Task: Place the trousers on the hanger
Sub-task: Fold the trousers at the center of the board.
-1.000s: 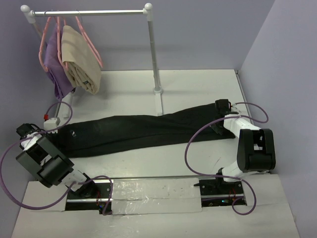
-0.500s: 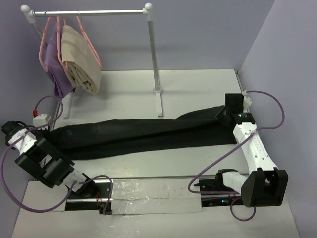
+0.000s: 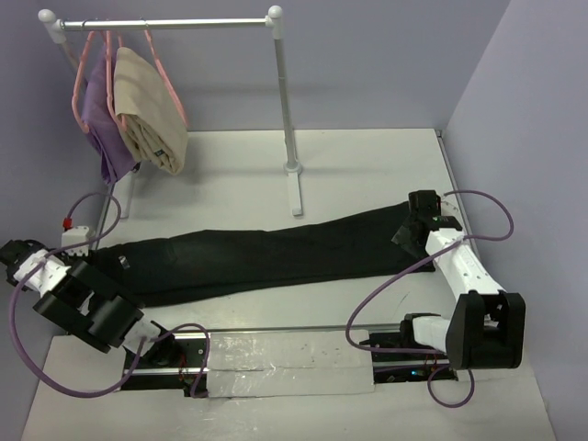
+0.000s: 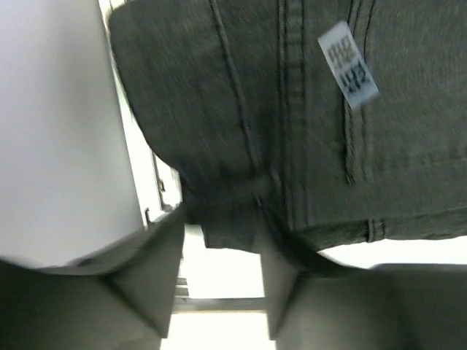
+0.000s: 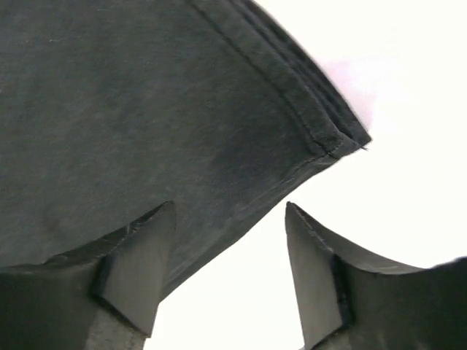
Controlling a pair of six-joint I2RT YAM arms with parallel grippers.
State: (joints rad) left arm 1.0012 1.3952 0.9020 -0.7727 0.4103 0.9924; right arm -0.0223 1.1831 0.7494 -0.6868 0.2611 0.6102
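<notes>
The trousers should fold over toward the hems for the hanger, so my left gripper should grab the waist end [image 4: 225,208] of the trousers next.
The black trousers [image 3: 266,253] lie stretched flat across the table, waist at the left and leg hems at the right. My left gripper [image 3: 81,241] stands open at the waist end. In the left wrist view the waistband [image 4: 241,219] and a white label [image 4: 349,64] lie just past the open left gripper [image 4: 219,248], with nothing pinched. My right gripper [image 3: 409,231] is open over the hem end. There the hem corner [image 5: 343,138] shows beyond the open right gripper [image 5: 230,208], and cloth passes under one finger [image 5: 139,262]. A pink hanger [image 3: 175,96] hangs on the rail at the back left.
A white clothes rail [image 3: 165,22] stands at the back, its right post [image 3: 285,101] and foot [image 3: 296,195] just behind the trousers. A purple garment [image 3: 96,115] and a beige folded garment [image 3: 152,115] hang on it. Purple cables loop beside both arms.
Both grippers were shut on the trousers' ends and have opened, letting the cloth go. The trousers now lie flat. The right arm has drawn back a little.
</notes>
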